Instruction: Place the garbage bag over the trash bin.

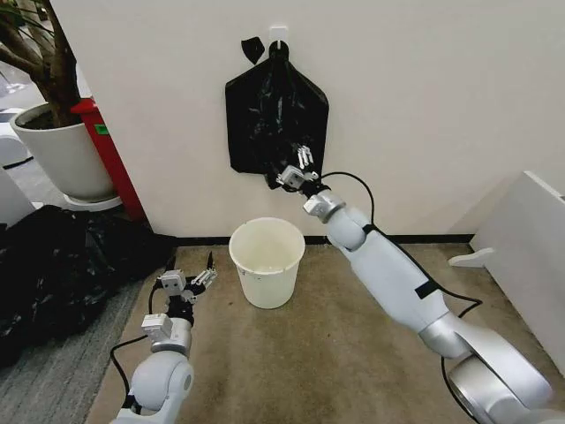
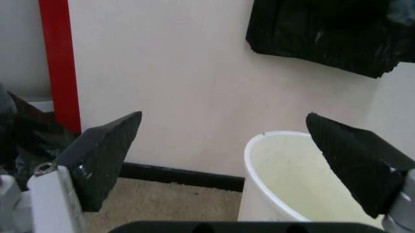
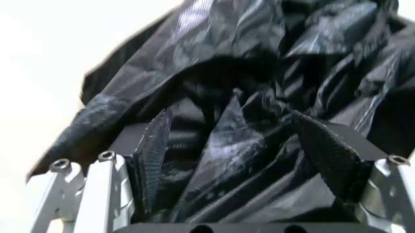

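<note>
My right gripper grabs the thin fold of plastic of the garbage bag (image 1: 275, 119) next, to bring it to the trash bin (image 1: 267, 261).
Black bags hang from a white wall hook (image 1: 277, 34). The front one, a glossy wrinkled garbage bag (image 1: 275, 119), is close up in the right wrist view (image 3: 259, 73). My right gripper (image 1: 303, 160) reaches up to its lower right corner. It is open, and a fold of the plastic lies between its black fingers (image 3: 154, 150). The trash bin (image 1: 267, 261), a cream-white bucket, stands empty on the carpet below the bag. My left gripper (image 1: 191, 265) is open low beside the bin's left side, and the bin's rim (image 2: 259, 141) shows between its pads.
A heap of black plastic sheeting (image 1: 62, 265) lies on the floor at the left. Behind it are a red post (image 1: 110, 159) and a white plant pot (image 1: 62, 150) with a tree. A white panel (image 1: 530, 256) stands at the right. The wall is right behind the bin.
</note>
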Robot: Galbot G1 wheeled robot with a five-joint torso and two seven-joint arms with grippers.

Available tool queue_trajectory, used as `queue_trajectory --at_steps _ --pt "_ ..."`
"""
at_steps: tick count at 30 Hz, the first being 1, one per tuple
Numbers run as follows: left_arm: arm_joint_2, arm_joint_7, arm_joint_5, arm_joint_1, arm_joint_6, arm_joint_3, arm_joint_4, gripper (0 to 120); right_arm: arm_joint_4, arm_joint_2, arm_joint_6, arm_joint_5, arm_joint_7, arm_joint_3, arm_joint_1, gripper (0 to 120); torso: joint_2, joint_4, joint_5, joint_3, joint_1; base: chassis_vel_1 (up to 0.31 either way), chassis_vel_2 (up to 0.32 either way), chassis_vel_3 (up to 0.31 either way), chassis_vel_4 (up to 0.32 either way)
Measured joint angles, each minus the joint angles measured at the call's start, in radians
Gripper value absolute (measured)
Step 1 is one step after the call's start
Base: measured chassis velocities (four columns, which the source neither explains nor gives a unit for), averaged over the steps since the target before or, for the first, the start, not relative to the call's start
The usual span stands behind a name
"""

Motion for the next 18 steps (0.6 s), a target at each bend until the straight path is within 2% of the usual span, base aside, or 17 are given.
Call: queue_trajectory --at_steps 7,18 --pt "-0.002 0.000 0.001 0.001 0.000 0.002 -0.006 100 0.005 -0.010 -0.086 -0.013 0.066 0.006 -0.002 67 0.000 0.0001 -0.0001 0.000 0.000 0.000 0.000 0.000 0.000" --pt "0.002 -0.001 0.001 0.002 0.000 0.002 -0.015 100 0.034 -0.014 -0.170 0.064 0.150 -0.009 -0.011 26 0.000 0.0002 -0.0002 0.000 0.000 0.000 0.000 0.000 0.000"
